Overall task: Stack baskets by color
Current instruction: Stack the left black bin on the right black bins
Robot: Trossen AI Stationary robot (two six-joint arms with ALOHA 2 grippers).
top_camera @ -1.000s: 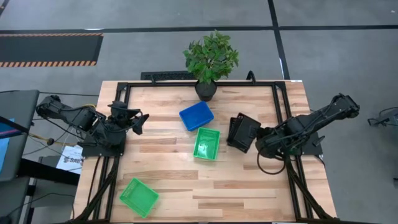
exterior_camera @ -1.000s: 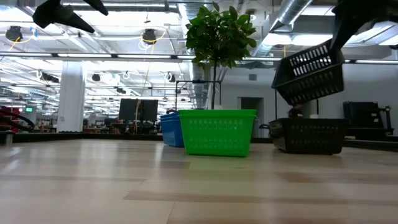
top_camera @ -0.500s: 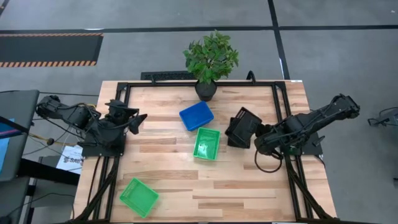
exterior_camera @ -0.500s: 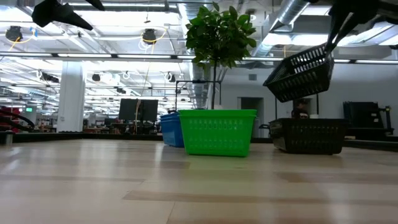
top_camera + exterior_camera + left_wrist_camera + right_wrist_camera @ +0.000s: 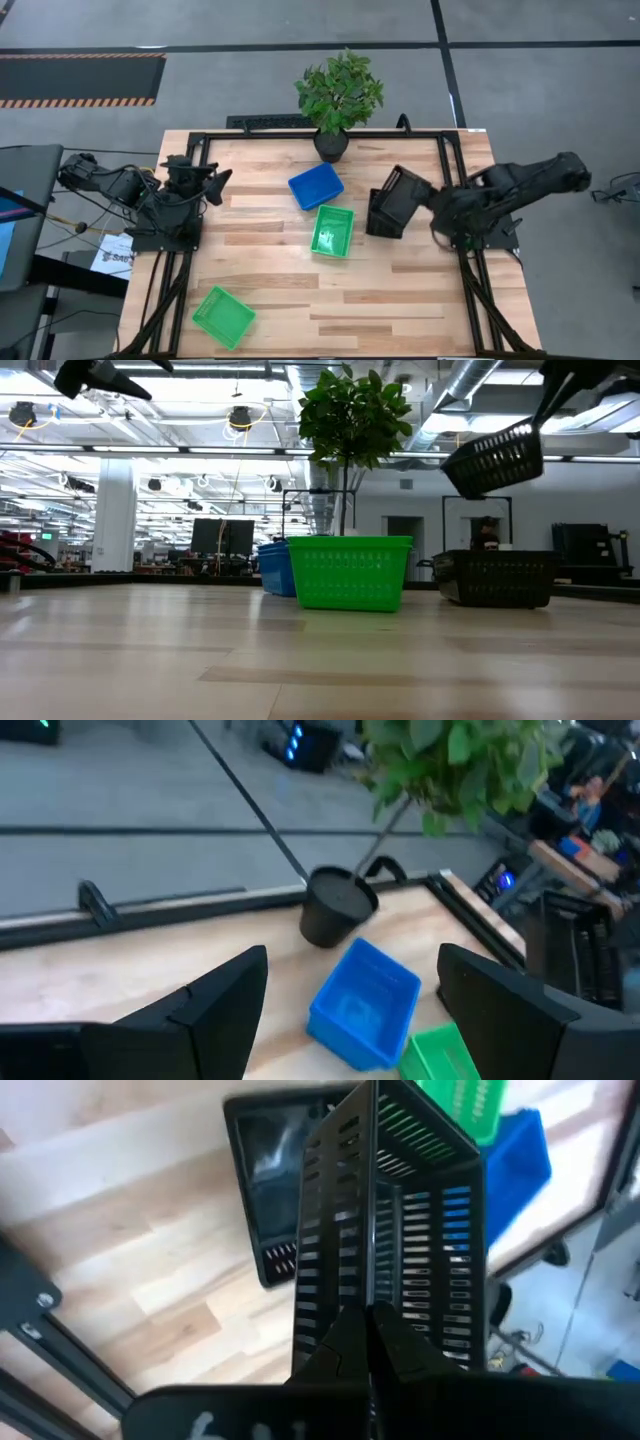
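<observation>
My right gripper needs to keep hold of the black basket and lower it about 9 cm toward the resting one before letting go, because the held basket's far end (image 5: 406,175) sticks out past the resting basket's rim.
My right gripper (image 5: 432,198) is shut on a black basket (image 5: 404,187) and holds it in the air above a second black basket (image 5: 382,223), which rests on its bottom on the table. In the low view the held basket (image 5: 494,460) hangs well above the resting one (image 5: 495,578). A blue basket (image 5: 316,186) and a green basket (image 5: 332,230) stand at mid-table. Another green basket (image 5: 223,316) sits near the front left. My left gripper (image 5: 220,180) is raised at the table's left, open, touching nothing, and faces the blue basket (image 5: 364,1000). My right gripper pinches the top edge of one wall of the black basket (image 5: 372,1295), one finger inside and one outside. The fingers (image 5: 345,1342) slant down from the table's right side. The basket hangs tilted below them, lifted clear of the table and of the other black basket.
A potted plant (image 5: 340,100) stands at the far edge's middle, just behind the blue basket. A black frame (image 5: 455,175) runs along the table's sides. Bare wood (image 5: 400,310) lies at the front right and between the left arm and the blue basket.
My right gripper has gone up and toward the table's far right, staying shut on the black basket. The basket has risen higher above the resting black basket and swung into a different tilt.
</observation>
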